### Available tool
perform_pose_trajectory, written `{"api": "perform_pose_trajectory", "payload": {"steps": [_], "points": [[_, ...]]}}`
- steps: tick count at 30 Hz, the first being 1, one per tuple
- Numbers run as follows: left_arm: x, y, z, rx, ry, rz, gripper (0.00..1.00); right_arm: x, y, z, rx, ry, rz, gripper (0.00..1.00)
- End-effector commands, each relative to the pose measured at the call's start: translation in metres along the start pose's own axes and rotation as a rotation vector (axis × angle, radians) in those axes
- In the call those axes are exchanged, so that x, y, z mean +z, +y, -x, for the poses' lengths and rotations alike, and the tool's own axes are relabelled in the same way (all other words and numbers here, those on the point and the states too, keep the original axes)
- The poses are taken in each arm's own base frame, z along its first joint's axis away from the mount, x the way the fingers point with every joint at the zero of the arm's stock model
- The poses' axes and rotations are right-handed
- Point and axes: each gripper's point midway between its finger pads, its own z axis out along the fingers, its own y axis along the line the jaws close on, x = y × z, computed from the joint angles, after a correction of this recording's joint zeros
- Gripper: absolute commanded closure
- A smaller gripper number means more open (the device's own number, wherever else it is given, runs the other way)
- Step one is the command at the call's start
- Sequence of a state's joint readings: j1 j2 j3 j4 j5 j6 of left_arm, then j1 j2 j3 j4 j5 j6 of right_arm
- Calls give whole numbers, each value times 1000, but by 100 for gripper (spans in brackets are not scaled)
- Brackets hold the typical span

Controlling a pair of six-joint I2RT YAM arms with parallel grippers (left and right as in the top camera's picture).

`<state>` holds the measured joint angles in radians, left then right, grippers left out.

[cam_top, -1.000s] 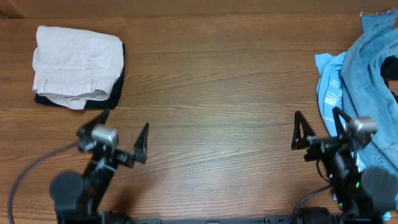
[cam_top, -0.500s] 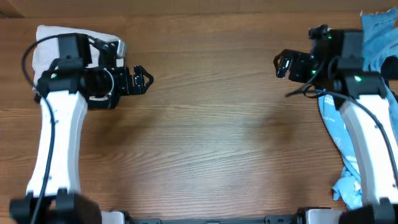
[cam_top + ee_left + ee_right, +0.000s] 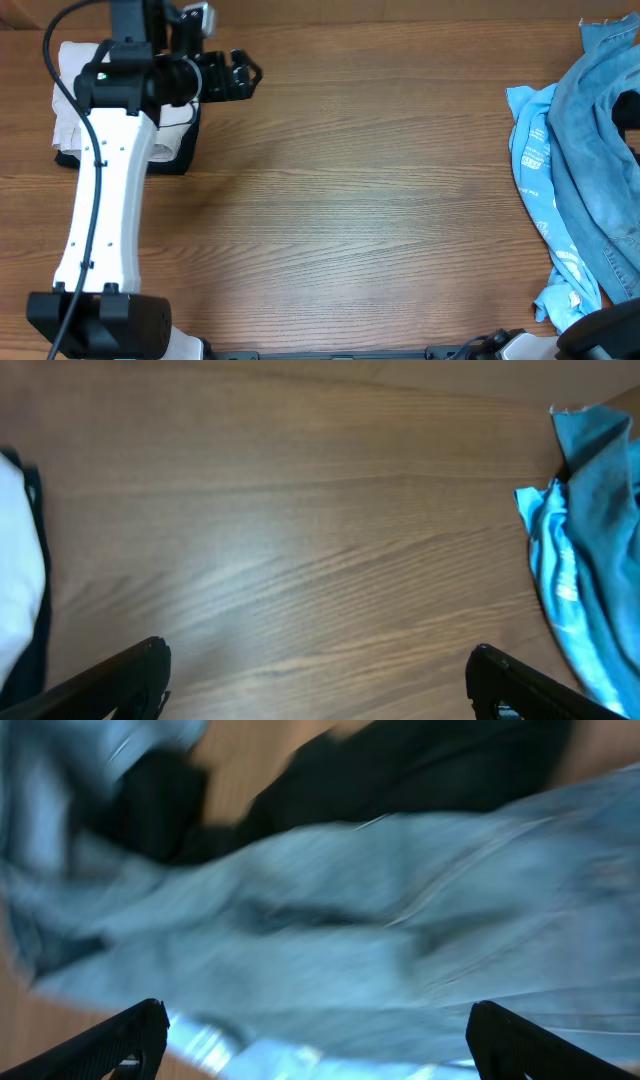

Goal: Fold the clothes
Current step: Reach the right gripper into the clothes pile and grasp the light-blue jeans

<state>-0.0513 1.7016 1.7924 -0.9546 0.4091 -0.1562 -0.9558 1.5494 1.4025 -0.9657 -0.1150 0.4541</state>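
The jeans (image 3: 598,150) have their seamed seat at their near end, and my right gripper will grab them by it next to pull them out lengthwise for folding.
The clothes, light blue denim jeans (image 3: 598,150), lie crumpled at the table's right edge, partly over a cyan T-shirt (image 3: 535,165). In the right wrist view the jeans (image 3: 330,950) fill the blurred frame, and my right gripper (image 3: 320,1035) hangs open over them, holding nothing. Only the right arm's base (image 3: 605,335) shows overhead. My left gripper (image 3: 238,76) is open at the back left, far from the jeans. In its own view the left gripper (image 3: 320,672) spans bare wood, with the jeans (image 3: 612,500) far to the right.
Folded white cloths (image 3: 72,95) on a dark cloth sit at the back left, partly under my left arm (image 3: 110,170). In the left wrist view the cyan T-shirt (image 3: 560,580) shows at the right. A dark garment (image 3: 400,770) lies beyond the jeans.
The left arm rose from the front edge and reached toward the back left. The right arm swung down over the pile and has left the overhead view except its base.
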Motion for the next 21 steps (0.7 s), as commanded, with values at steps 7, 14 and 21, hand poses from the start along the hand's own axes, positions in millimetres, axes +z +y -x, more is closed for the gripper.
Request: {"api": "perform_pose_trajectory", "payload": {"steps": [7, 14, 21], "points": [[11, -48, -11, 302, -14, 246, 3, -19, -44, 55, 153, -130, 24, 0], [24, -55, -24, 333, 36, 235, 2, 4, -66, 49, 173, -89, -81, 0], [29, -56, -25, 336, 44, 225, 2, 37, -83, 34, 166, 15, -150, 0]]}}
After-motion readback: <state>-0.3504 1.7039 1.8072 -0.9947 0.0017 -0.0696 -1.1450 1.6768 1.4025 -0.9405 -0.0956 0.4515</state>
